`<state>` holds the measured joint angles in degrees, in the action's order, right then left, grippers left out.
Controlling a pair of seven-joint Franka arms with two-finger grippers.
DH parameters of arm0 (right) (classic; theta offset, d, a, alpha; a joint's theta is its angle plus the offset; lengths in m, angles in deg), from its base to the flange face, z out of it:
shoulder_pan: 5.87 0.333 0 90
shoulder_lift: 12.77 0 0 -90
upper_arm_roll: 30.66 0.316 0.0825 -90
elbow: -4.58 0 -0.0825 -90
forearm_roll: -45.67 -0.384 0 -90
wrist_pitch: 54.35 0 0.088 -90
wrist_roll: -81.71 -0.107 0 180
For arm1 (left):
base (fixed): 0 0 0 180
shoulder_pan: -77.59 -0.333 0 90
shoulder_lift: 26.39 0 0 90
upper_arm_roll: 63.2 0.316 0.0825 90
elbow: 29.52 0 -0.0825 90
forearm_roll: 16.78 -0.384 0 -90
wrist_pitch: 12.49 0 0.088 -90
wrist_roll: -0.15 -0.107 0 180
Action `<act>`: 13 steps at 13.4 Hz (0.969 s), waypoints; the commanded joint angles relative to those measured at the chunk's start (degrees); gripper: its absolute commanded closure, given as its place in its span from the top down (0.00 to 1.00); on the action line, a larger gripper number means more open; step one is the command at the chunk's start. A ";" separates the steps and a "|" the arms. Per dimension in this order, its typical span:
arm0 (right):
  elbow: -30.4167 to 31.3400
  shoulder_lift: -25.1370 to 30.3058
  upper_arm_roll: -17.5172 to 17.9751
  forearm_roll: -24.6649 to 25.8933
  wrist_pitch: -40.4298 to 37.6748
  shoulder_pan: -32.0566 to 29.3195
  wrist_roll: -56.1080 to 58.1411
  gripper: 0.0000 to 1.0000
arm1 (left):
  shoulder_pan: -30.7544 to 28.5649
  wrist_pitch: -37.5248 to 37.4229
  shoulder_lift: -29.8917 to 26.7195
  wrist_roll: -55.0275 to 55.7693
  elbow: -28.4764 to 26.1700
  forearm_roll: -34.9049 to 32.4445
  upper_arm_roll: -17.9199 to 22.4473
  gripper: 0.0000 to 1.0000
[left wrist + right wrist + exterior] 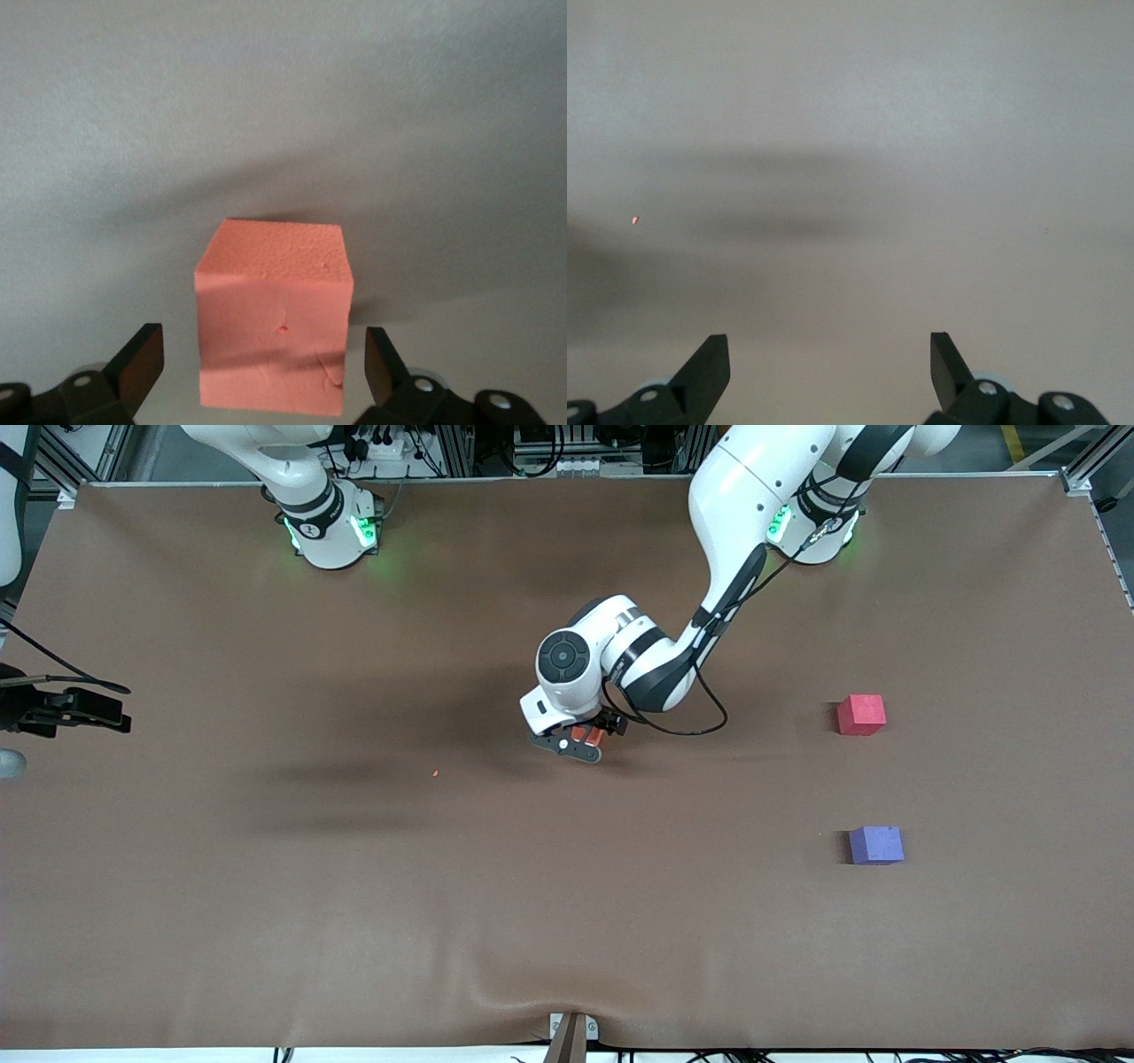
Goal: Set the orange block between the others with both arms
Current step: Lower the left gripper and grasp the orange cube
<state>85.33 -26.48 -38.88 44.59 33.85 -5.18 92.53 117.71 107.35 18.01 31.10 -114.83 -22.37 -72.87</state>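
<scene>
The orange block should go between the red and blue cubes, so my left gripper next needs to grab it by its body (587, 735) (273, 328).
The orange block (586, 734) (270, 319) rests on the brown table near its middle. My left gripper (580, 742) (263, 335) is low over it and open, one finger on each side of the block with a gap at both. The others stand apart toward the left arm's end: the pinkish-red cube (861, 715), and the purple-blue cube (876, 845) nearer the front camera. My right gripper (111, 713) (828, 341) waits at the right arm's end of the table, open, with only bare table under it.
A tiny orange crumb (435, 773) (635, 220) lies on the table between the two grippers. The brown mat (354, 921) has a small ripple at its front edge, near a bracket (571, 1032). The arms' bases stand along the back edge.
</scene>
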 commanded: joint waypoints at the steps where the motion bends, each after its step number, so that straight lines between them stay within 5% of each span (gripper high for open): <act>1: -0.58 0.35 0.39 0.28 -0.83 -0.61 0.78 1.00 | 0.57 1.10 -0.55 1.74 -1.35 -1.44 0.26 1.00; 4: -0.58 0.35 0.39 0.28 -0.83 -0.61 0.78 1.00 | 0.57 2.24 1.03 3.50 -1.18 -1.26 0.35 1.00; 5: -0.58 0.35 0.39 0.20 -0.83 -0.61 0.70 1.00 | 0.40 2.24 1.04 4.46 -1.18 -1.17 0.26 0.92; 6: -0.58 0.35 0.39 0.20 -0.75 -0.61 0.70 1.00 | 0.48 2.24 0.95 5.86 -1.18 -1.08 0.26 0.41; 7: -0.58 0.35 0.39 0.20 -0.75 -0.61 0.70 1.00 | 0.48 2.24 0.95 7.01 -1.09 -1.17 0.26 0.00; 13: -0.58 0.35 0.39 0.20 -0.75 -0.61 0.70 1.00 | -0.13 2.15 -0.01 12.18 -0.56 -1.34 0.53 0.00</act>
<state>85.31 -26.48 -38.88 44.59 33.85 -5.18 92.53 117.71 109.28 19.05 39.54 -115.24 -22.38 -72.64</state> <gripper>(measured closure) 0.000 0.419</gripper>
